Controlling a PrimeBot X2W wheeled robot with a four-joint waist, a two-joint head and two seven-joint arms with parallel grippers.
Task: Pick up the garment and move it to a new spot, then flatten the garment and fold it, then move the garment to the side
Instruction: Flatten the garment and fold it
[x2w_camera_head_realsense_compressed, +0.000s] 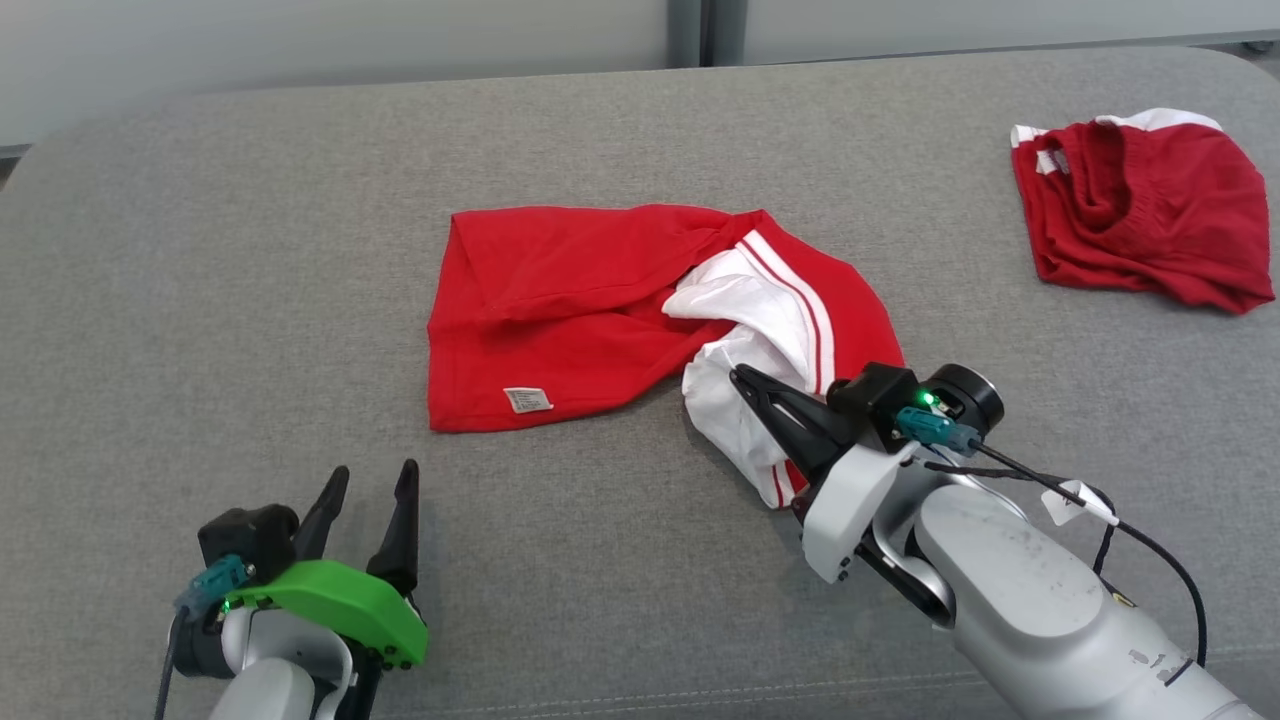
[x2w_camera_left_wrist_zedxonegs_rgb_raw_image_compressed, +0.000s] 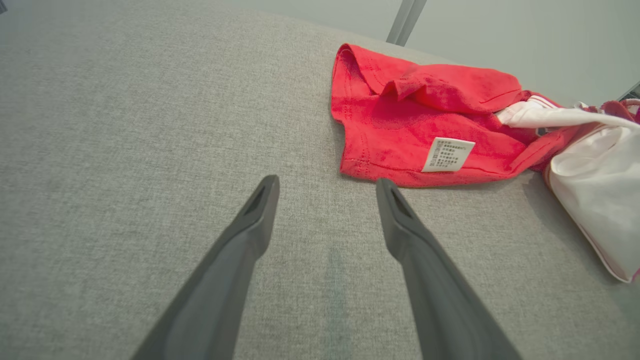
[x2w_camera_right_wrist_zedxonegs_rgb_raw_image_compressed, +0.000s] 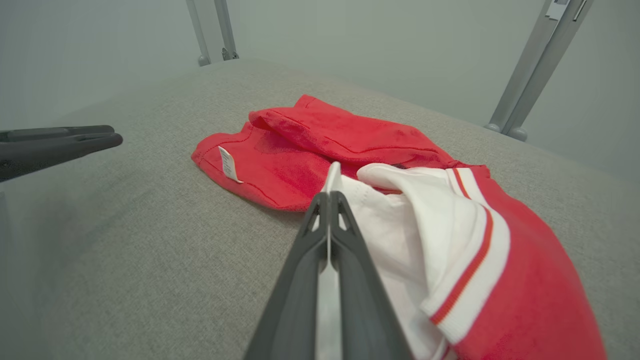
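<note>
The red garment is bunched up toward its white trim (x2w_camera_head_realsense_compressed: 750, 314), so the robot's left gripper will next pinch the garment by its free hem corner (x2w_camera_head_realsense_compressed: 437, 422) next to the care label.
A crumpled red garment (x2w_camera_head_realsense_compressed: 560, 300) with white sleeves and red-striped white trim lies in the middle of the grey surface; a white care label (x2w_camera_head_realsense_compressed: 527, 400) shows near its front hem. My right gripper (x2w_camera_head_realsense_compressed: 742, 378) is shut on a fold of the white fabric at the garment's near right end; in the right wrist view its closed fingers (x2w_camera_right_wrist_zedxonegs_rgb_raw_image_compressed: 330, 200) pinch the white cloth (x2w_camera_right_wrist_zedxonegs_rgb_raw_image_compressed: 395, 220). My left gripper (x2w_camera_head_realsense_compressed: 372, 478) stands open over bare surface, short of the garment's front left corner; its spread fingertips (x2w_camera_left_wrist_zedxonegs_rgb_raw_image_compressed: 325, 182) are just before the red hem (x2w_camera_left_wrist_zedxonegs_rgb_raw_image_compressed: 400, 150).
A second red garment (x2w_camera_head_realsense_compressed: 1140, 210) with white trim lies bunched at the far right of the grey padded surface (x2w_camera_head_realsense_compressed: 250, 250). A pale wall and metal posts (x2w_camera_right_wrist_zedxonegs_rgb_raw_image_compressed: 530, 75) stand beyond the far edge. My left gripper's fingers (x2w_camera_right_wrist_zedxonegs_rgb_raw_image_compressed: 60, 142) enter the right wrist view from the left.
</note>
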